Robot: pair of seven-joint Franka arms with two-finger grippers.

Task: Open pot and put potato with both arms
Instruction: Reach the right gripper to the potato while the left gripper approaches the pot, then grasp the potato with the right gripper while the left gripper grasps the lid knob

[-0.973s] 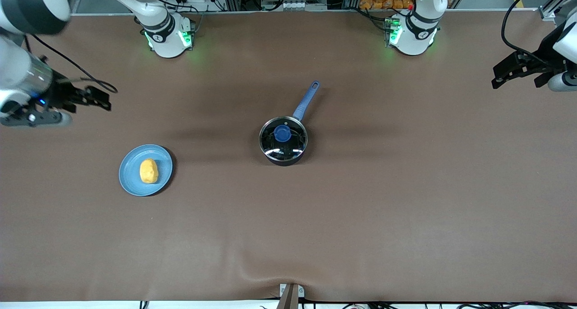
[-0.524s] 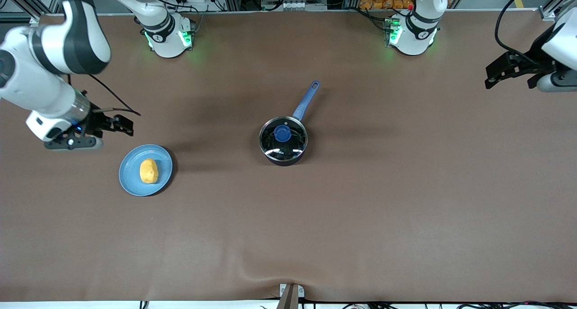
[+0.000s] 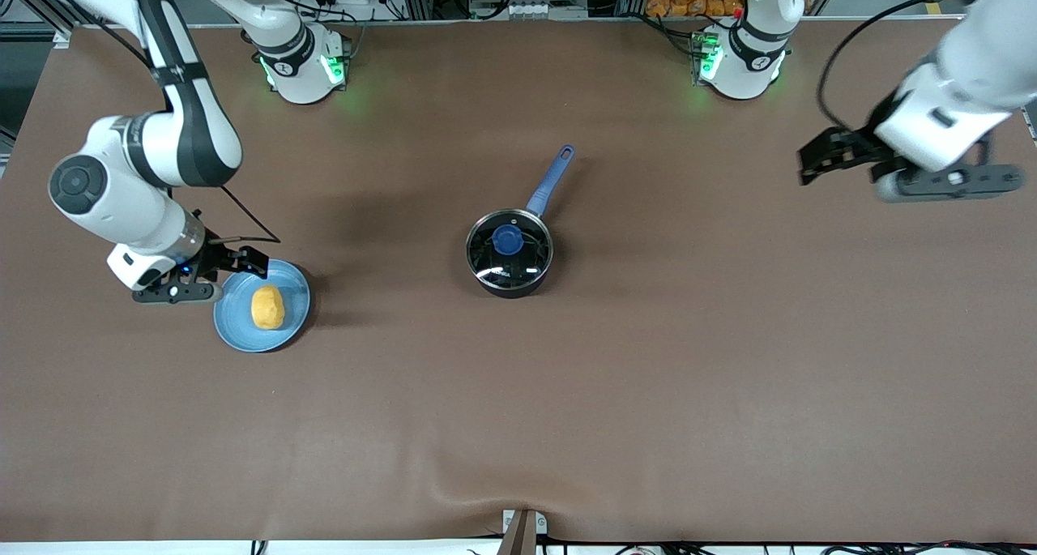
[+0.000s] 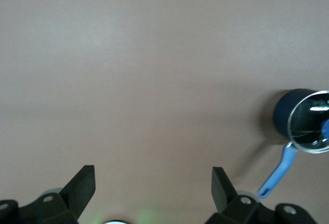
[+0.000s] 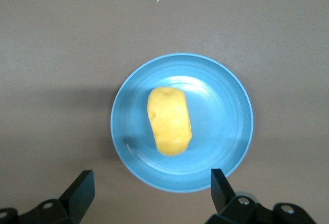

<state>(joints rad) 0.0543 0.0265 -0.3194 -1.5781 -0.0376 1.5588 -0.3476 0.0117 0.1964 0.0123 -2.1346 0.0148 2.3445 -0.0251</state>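
Observation:
My right gripper will next take hold of the potato point(image 3: 267, 307) by its long sides, which are nearly straight and face each other, while its ends are rounded.
The black pot point(image 3: 509, 257) with its long blue handle point(image 3: 552, 180) stands mid-table, closed by a glass lid with a blue knob point(image 3: 508, 239); it also shows in the left wrist view point(image 4: 302, 121). The yellow-orange potato point(image 3: 267, 307) lies on a light-blue plate point(image 3: 235, 328) toward the right arm's end; the right wrist view shows the potato point(image 5: 169, 120) too. My right gripper point(image 3: 253, 261) is open and empty, over the plate's rim. My left gripper point(image 3: 810, 166) is open and empty, over bare table toward the left arm's end.
The brown mat point(image 3: 648, 377) covers the table, with a small ridge at its edge nearest the front camera. Both arm bases point(image 3: 304, 65) stand along the edge farthest from the front camera.
My right gripper has come down and across to the plate's rim. My left gripper has moved in from the table's end toward the pot.

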